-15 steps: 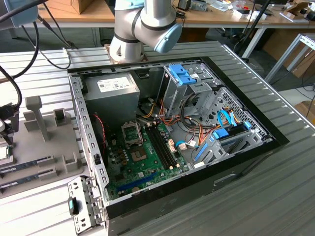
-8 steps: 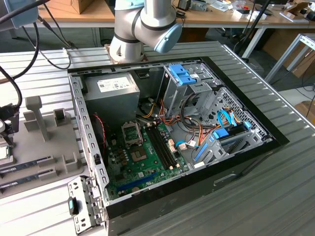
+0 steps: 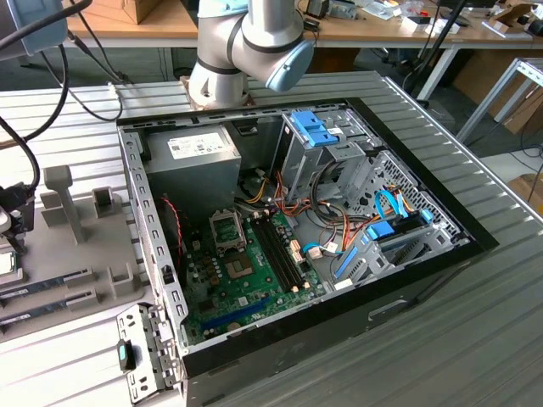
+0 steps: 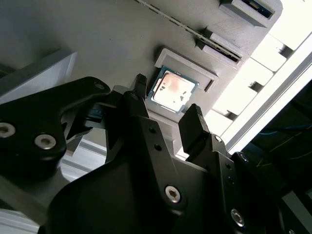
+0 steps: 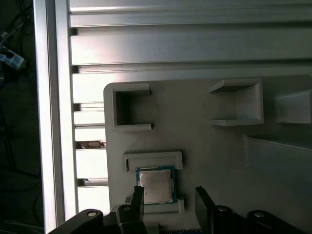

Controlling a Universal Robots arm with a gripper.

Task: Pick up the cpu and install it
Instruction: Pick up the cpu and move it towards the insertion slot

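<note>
My gripper is to grip the cpu next by its open green edges between the grey holder's sides, as these close off opposite sides of the cpu (image 5: 156, 185).
The cpu (image 5: 156, 185) is a small square chip with a shiny silver top and a thin green rim. It lies flat in a shallow recess of a grey holder plate (image 5: 209, 161). In both wrist views my gripper (image 5: 169, 197) is open and hovers just above the cpu (image 4: 173, 91), holding nothing. One black fingertip (image 4: 140, 87) overlaps the chip's edge and the other (image 4: 195, 117) stands a little beyond the opposite edge. In the exterior view the gripper (image 3: 15, 216) is at the far left edge, over the holder plate. The motherboard's empty socket (image 3: 227, 229) sits inside the open computer case.
The open computer case (image 3: 297, 220) holds a green motherboard (image 3: 246, 275), a grey power-supply box (image 3: 191, 161), drive cages and loose cables. Two memory sticks (image 3: 47, 292) lie in slots on the holder plate, among upright grey brackets (image 3: 64, 199). The table is ribbed aluminium (image 5: 195, 44).
</note>
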